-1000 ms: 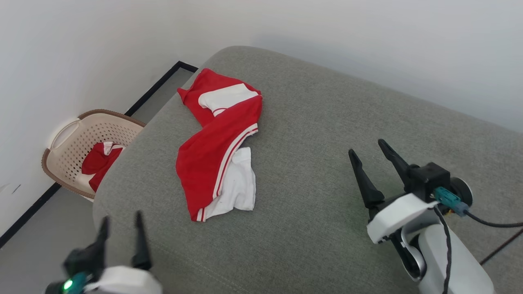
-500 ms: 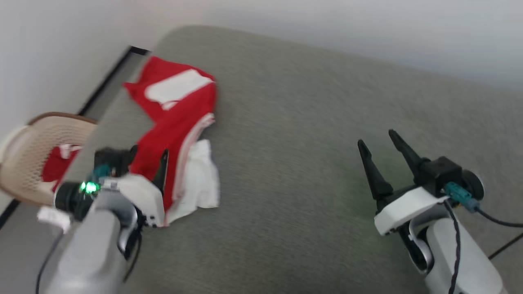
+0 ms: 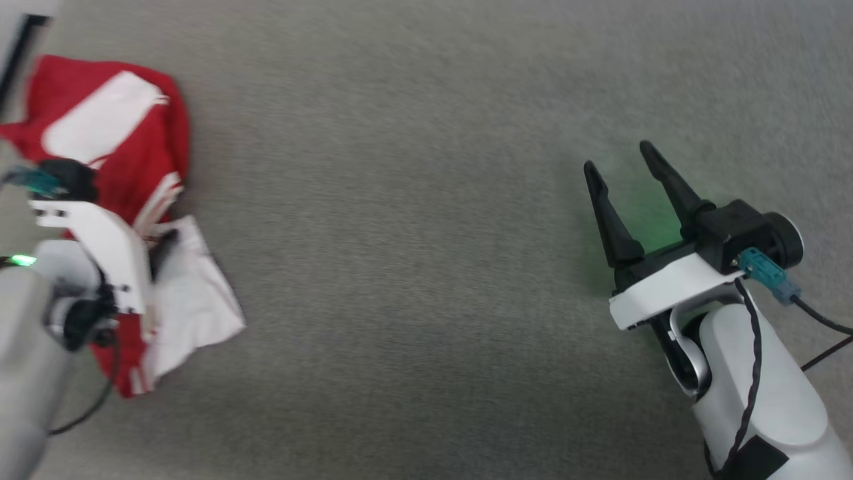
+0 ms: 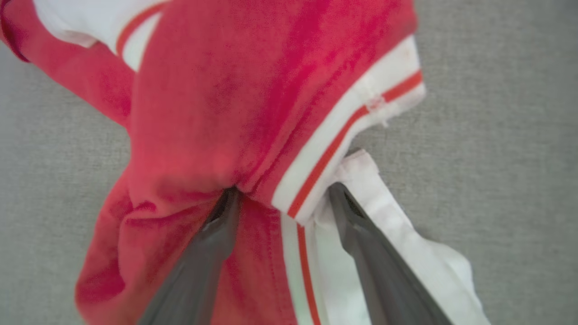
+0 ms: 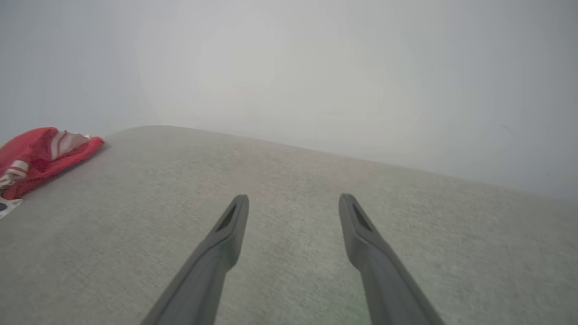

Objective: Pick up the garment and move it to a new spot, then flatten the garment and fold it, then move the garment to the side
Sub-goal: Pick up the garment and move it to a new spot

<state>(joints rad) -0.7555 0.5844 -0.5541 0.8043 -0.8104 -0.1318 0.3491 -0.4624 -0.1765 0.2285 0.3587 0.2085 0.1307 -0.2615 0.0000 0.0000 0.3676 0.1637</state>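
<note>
My left gripper will grab the striped fold (image 4: 295,206) next. The fold stands up between the gripper's fingertips while the rest lies slack.
The garment (image 3: 166,133), a red shirt with white sleeves and striped trim, lies crumpled at the left of the grey cushion (image 3: 400,267). My left gripper (image 3: 156,247) is down on it, largely hidden under its own white wrist housing. In the left wrist view the left gripper (image 4: 282,196) stands open, both tips pressed into the garment (image 4: 226,90), with a white-and-red striped fold between them. My right gripper (image 3: 618,157) is open over bare cushion far to the right, holding nothing. The right wrist view shows the right gripper (image 5: 293,197) open, with the garment (image 5: 36,153) at the far left.
The grey cushion spreads wide between the two arms. A pale wall (image 5: 289,67) rises behind its far edge. A strip of black floor trim (image 3: 20,33) shows at the top left corner. A black cable (image 3: 820,323) trails from the right wrist.
The head camera has dipped and swung, so the basket and wall left its view. My left arm came forward and down onto the garment. The right gripper stayed open and moved across and down.
</note>
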